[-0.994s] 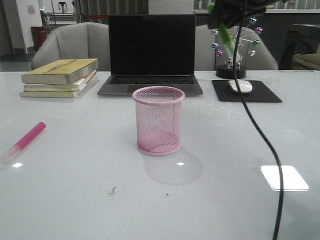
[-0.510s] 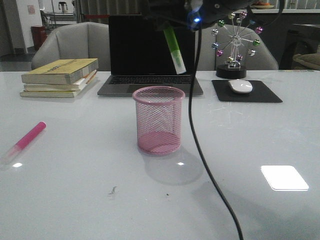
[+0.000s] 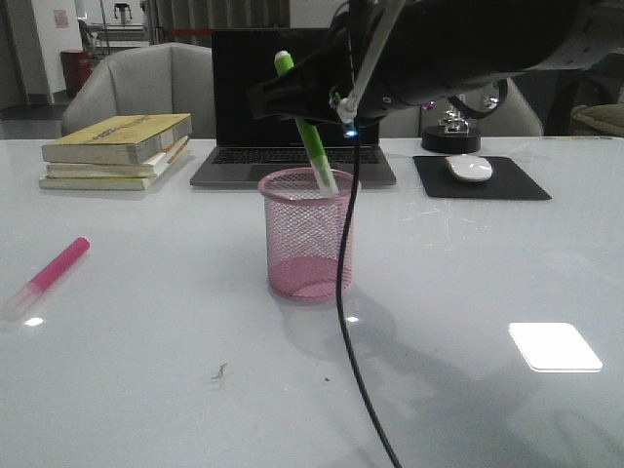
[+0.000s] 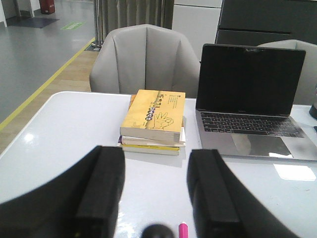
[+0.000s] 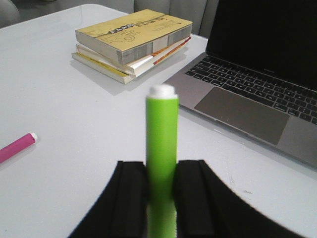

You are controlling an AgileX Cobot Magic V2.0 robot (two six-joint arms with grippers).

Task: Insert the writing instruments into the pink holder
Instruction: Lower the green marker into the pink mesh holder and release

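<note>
The robot's right gripper should open now, as the cap of the green highlighter is down inside the pink holder's rim and the highlighter would rest in the cup.
The pink mesh cup (image 3: 309, 234) stands mid-table. My right gripper (image 3: 297, 102) hovers just above its rim, shut on the green highlighter (image 3: 308, 136), which tilts with its pale cap dipping inside the cup's mouth. In the right wrist view the green highlighter (image 5: 161, 144) stands pinched between the two black fingers (image 5: 131, 198) of the right gripper (image 5: 161, 196). The pink highlighter (image 3: 54, 273) lies flat on the table at the left; its end (image 4: 183, 230) shows between the open fingers of my left gripper (image 4: 156, 198), which holds nothing. The left gripper is out of the front view.
A stack of yellow books (image 3: 117, 151) sits back left, an open laptop (image 3: 295, 107) behind the cup. A mouse on a black pad (image 3: 478, 175) and a bead ornament (image 3: 450, 132) stand back right. A black cable (image 3: 349, 292) hangs in front of the cup.
The right arm has swung left and down from near the bead ornament to over the cup. The green highlighter's cap now dips into the cup's mouth. The pink highlighter has not moved.
</note>
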